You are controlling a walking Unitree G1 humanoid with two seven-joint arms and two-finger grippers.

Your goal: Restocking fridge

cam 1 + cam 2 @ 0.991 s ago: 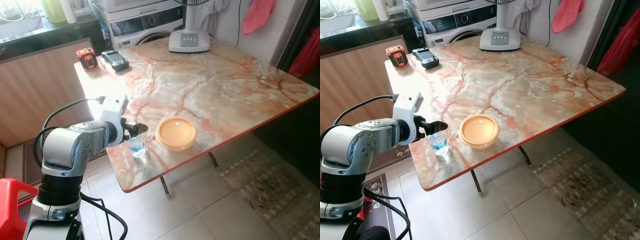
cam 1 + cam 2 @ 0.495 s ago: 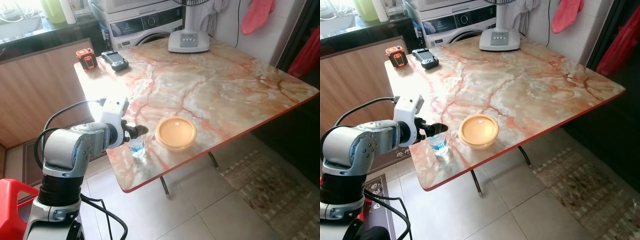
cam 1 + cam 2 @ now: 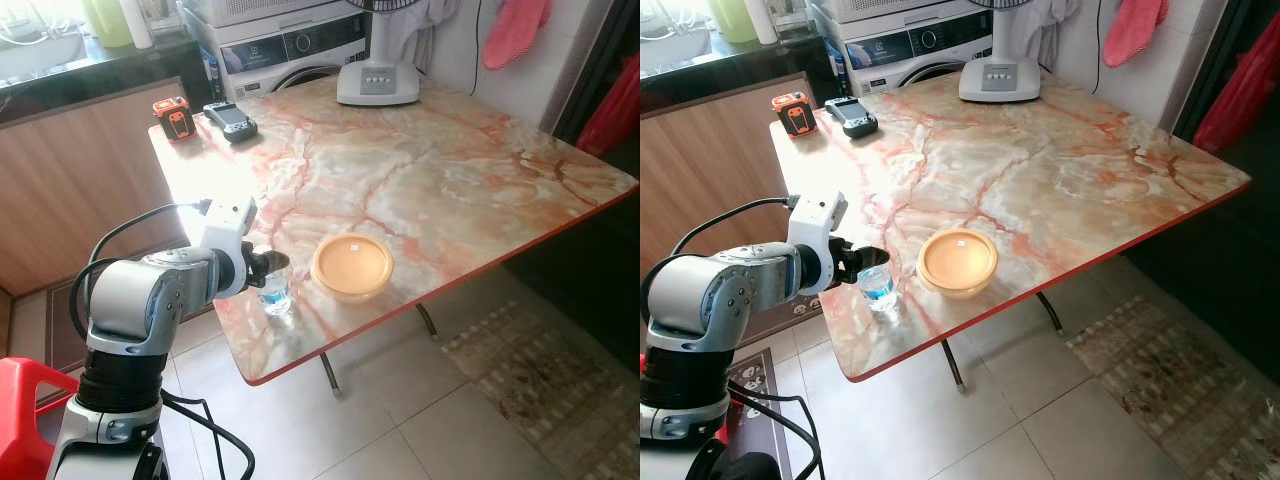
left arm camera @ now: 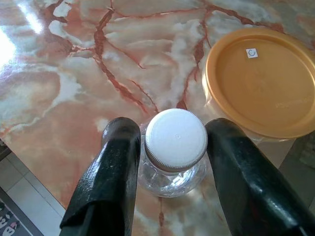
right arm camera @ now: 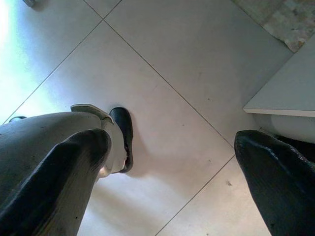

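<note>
My left gripper takes hold of the clear bottle by its narrower white cap [image 4: 176, 139] next, since the bottle's body spreads wider than the gap between my fingers.
A small clear water bottle [image 3: 275, 293] with a white cap [image 4: 175, 139] stands upright near the front left corner of the marble table [image 3: 450, 170]. My left gripper [image 3: 268, 268] is open at the bottle's top. In the left wrist view its two black fingers [image 4: 118, 157] stand one on each side of the cap, close to it. A round container with an orange-yellow lid [image 3: 352, 266] sits just to the right of the bottle. My right gripper [image 5: 170, 142] hangs open over the tiled floor.
A fan base [image 3: 378, 82] stands at the table's far edge. An orange device [image 3: 173, 115] and a black one [image 3: 230, 118] lie at its far left corner. A washing machine [image 3: 290, 45] stands behind, a red stool [image 3: 20, 410] at my left, and a rug [image 3: 540, 380] on the right floor.
My left gripper has sunk a little and closed at the bottle's cap. The bottle and the container have not moved.
</note>
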